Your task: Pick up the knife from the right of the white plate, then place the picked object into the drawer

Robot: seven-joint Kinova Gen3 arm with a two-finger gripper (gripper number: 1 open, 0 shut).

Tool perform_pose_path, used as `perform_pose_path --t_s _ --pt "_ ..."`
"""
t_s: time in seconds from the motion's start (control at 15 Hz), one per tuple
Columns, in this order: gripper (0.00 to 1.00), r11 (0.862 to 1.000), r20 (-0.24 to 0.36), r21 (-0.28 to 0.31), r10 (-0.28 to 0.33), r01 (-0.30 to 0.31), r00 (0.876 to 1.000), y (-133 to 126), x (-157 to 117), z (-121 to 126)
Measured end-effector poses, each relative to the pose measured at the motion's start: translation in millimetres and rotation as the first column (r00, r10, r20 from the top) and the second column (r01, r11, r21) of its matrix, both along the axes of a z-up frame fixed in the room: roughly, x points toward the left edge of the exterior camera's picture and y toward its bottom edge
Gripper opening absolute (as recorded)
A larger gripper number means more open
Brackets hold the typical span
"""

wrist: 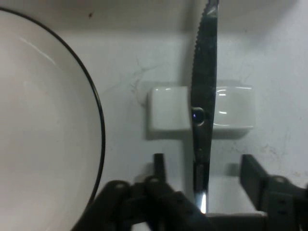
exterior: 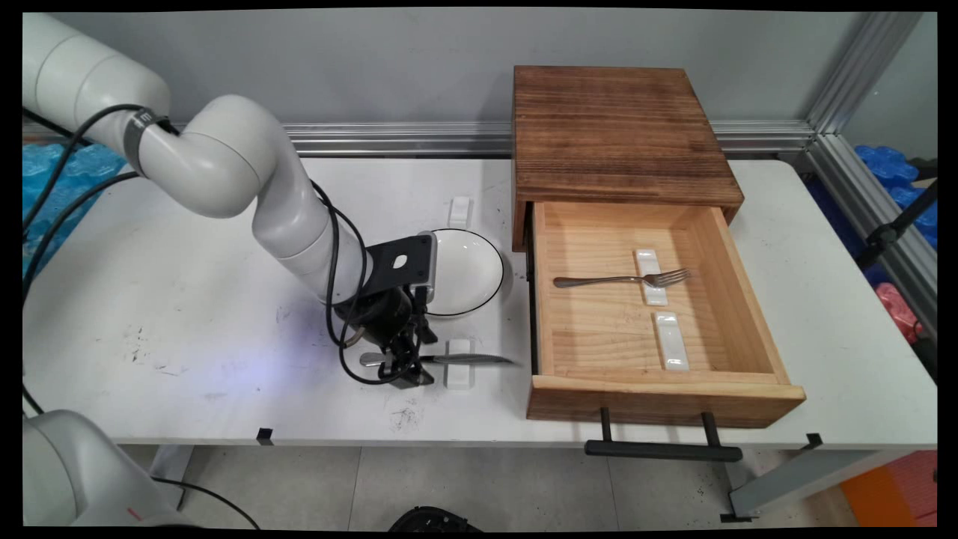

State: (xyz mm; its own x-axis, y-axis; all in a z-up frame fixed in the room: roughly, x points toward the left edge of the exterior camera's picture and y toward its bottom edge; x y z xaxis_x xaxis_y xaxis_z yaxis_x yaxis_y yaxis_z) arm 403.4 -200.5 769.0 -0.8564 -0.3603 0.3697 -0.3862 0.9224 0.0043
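Observation:
The robot's gripper should set the steel knife across the empty white rest in the drawer, so it should next grab the knife by its handle beside the blade.
A steel knife lies across a small white rest on the table, its blade pointing toward the drawer. My gripper is lowered over the knife's handle and is open. In the hand view the knife runs up between the two fingers, one on each side of the handle and neither pressing on it, and the rest sits just beyond them. A white plate with a black rim lies right behind the gripper; the same plate fills the left of the hand view.
An open wooden drawer sticks out of a wooden box at the right. Inside it a fork lies on a white rest, and a second rest has nothing on it. Another white rest lies behind the plate.

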Motion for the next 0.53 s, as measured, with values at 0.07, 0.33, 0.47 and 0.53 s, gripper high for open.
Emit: perform_pose_path --t_s 0.07,0.33,0.47,0.53 --pt "0.0 1.0 0.001 -0.001 0.0 0.0 1.0 -0.4 -0.2 -0.5" --pt "0.0 1.0 0.012 -0.003 0.0 0.0 1.0 -0.7 0.8 -2.6" --pt "0.0 1.0 0.016 -0.004 -0.001 0.001 1.0 -0.9 1.4 -2.8" --pt "0.0 1.0 0.019 -0.004 -0.001 0.001 1.0 -1.0 1.7 -2.9"
